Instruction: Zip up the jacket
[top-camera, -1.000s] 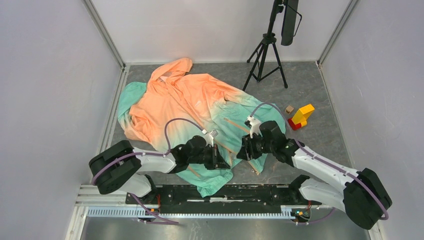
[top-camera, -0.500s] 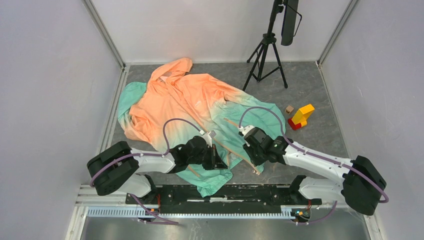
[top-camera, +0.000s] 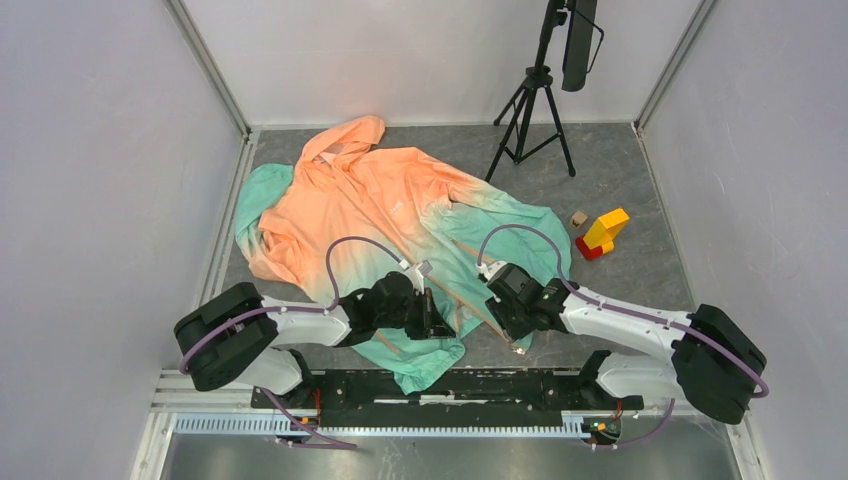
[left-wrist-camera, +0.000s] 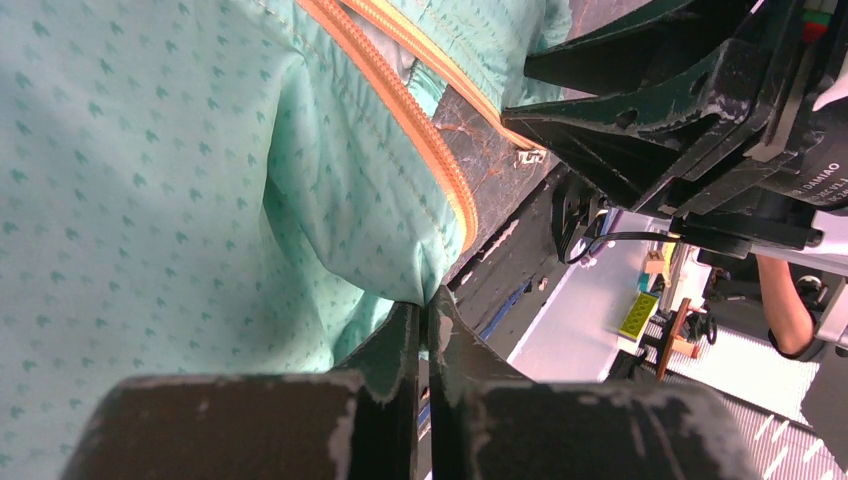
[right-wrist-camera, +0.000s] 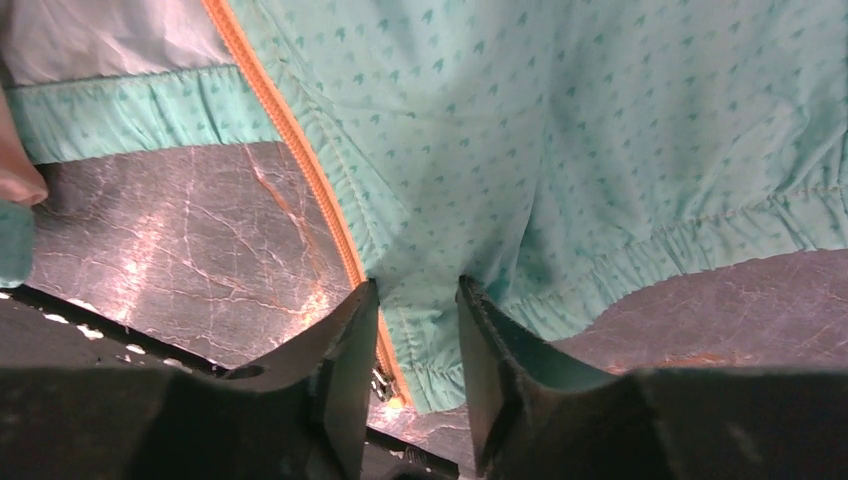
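Observation:
I will next grab the teal hem corner beside the orange zipper strip with my right gripper, so I can bring this side of the jacket's bottom end toward the side my left gripper holds.
The jacket (top-camera: 370, 200) lies spread on the grey floor, orange at the hood and teal at the hem, with its front open. My left gripper (top-camera: 440, 322) is shut on a fold of teal hem fabric (left-wrist-camera: 180, 200) right beside one orange zipper (left-wrist-camera: 400, 110); its jaws meet in the left wrist view (left-wrist-camera: 424, 310). My right gripper (top-camera: 515, 335) is open, its jaws either side of the other hem corner (right-wrist-camera: 560, 130) next to the second zipper strip (right-wrist-camera: 300, 160). A small metal slider (right-wrist-camera: 383, 385) shows at that strip's bottom end.
A black tripod (top-camera: 530, 110) stands at the back right. Yellow and red blocks (top-camera: 603, 233) and a small wooden cube (top-camera: 578, 218) lie to the right of the jacket. A black rail (top-camera: 450, 385) runs along the near edge. Walls enclose the sides.
My right gripper has swung down and toward the near edge, onto the hem corner. The teal flap under it has flattened. The left arm has barely moved.

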